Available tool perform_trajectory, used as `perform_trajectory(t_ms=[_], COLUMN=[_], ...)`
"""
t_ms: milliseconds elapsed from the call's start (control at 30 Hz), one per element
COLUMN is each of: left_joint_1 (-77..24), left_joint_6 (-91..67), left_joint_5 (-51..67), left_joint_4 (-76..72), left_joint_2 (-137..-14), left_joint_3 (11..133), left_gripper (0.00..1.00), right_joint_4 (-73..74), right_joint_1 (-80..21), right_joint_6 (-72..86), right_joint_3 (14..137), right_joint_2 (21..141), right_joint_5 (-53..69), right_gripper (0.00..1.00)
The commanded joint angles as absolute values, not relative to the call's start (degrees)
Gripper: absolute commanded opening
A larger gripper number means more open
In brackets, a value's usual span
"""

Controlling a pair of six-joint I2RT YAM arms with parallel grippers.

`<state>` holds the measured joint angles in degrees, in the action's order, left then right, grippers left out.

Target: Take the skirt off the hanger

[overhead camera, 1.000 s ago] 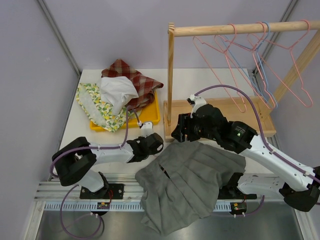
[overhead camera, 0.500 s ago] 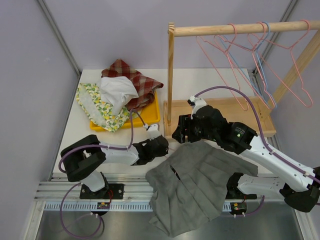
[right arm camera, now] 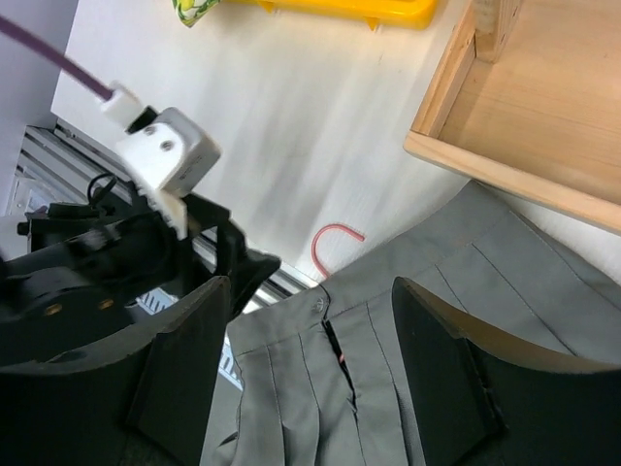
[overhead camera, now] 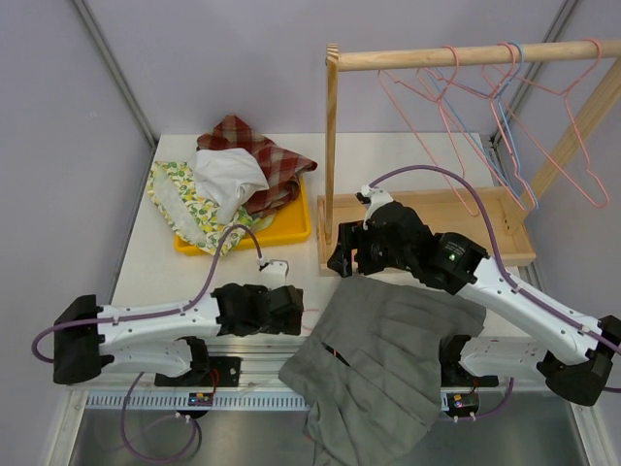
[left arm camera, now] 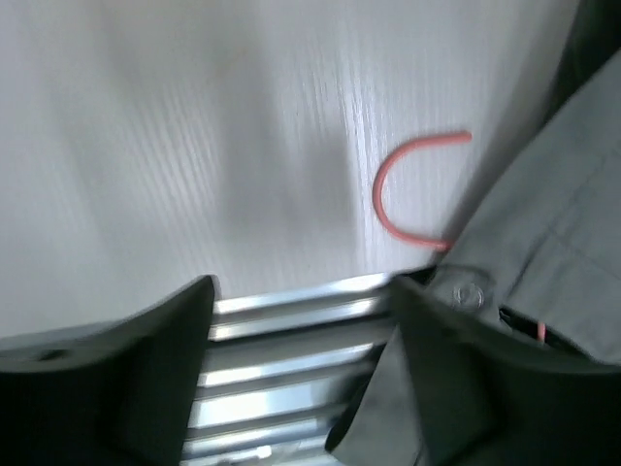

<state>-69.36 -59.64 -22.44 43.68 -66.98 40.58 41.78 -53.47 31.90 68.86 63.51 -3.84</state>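
The grey skirt [overhead camera: 388,359] will be grabbed next by my left gripper, by its waistband edge near the bar [overhead camera: 297,359]. The hanger's pink hook then stays free for removing the hanger.
The grey pleated skirt [overhead camera: 388,359] lies at the table's near edge and hangs over the rail. It is also seen in the right wrist view [right arm camera: 485,291] and the left wrist view [left arm camera: 553,223]. A pink hanger hook [right arm camera: 330,243] sticks out of its waistband onto the white table, also visible in the left wrist view [left arm camera: 408,189]; the rest of the hanger is hidden inside the skirt. My left gripper [overhead camera: 291,309] is open just left of the hook, nothing between its fingers [left arm camera: 146,369]. My right gripper [overhead camera: 347,257] hovers open above the waistband [right arm camera: 310,388].
A wooden rack [overhead camera: 332,146] stands behind the skirt, with several wire hangers [overhead camera: 505,107] on its pole and a wooden base tray [overhead camera: 427,218]. A yellow tray [overhead camera: 291,228] with heaped clothes [overhead camera: 233,175] sits at the back left. A metal rail [overhead camera: 146,367] runs along the near edge.
My left gripper shut at the skirt's left edge, then opened and pulled back left. The skirt shifted right and slid further over the rail. My right gripper barely moved.
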Motion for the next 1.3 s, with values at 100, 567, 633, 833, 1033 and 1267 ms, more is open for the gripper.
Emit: perform_trajectory(t_ms=[100, 567, 633, 833, 1033, 1267], left_joint_1=[-78.5, -100.8, -100.8, -99.1, -96.4, -95.4], left_joint_6=[-67.7, -86.6, -87.0, -87.3, -85.1, -79.8], left_joint_5=[-18.2, -10.6, -12.6, -16.7, -24.0, -35.5], left_joint_4=[54.8, 31.8, 28.4, 22.6, 28.5, 47.5], left_joint_2=[-55.7, -56.7, -59.2, -66.4, -62.2, -60.0], left_joint_3=[39.4, 27.1, 27.6, 29.1, 32.2, 45.7], left_gripper=[0.99, 0.99, 0.98, 0.67, 0.0, 0.0], right_joint_4=[38.6, 33.0, 33.0, 34.0, 33.6, 27.2], right_joint_1=[-53.9, -53.9, -53.9, -54.0, -57.6, -65.4], right_joint_6=[35.1, 40.6, 40.8, 41.7, 45.2, 50.3], right_joint_3=[66.1, 56.5, 56.7, 55.7, 53.4, 52.6], right_joint_2=[66.6, 65.7, 65.3, 63.5, 66.7, 75.0], right_joint_5=[-1.5, -1.6, -1.4, -0.3, -1.6, -2.8], right_gripper=[0.8, 0.81, 0.81, 0.81, 0.81, 0.81])
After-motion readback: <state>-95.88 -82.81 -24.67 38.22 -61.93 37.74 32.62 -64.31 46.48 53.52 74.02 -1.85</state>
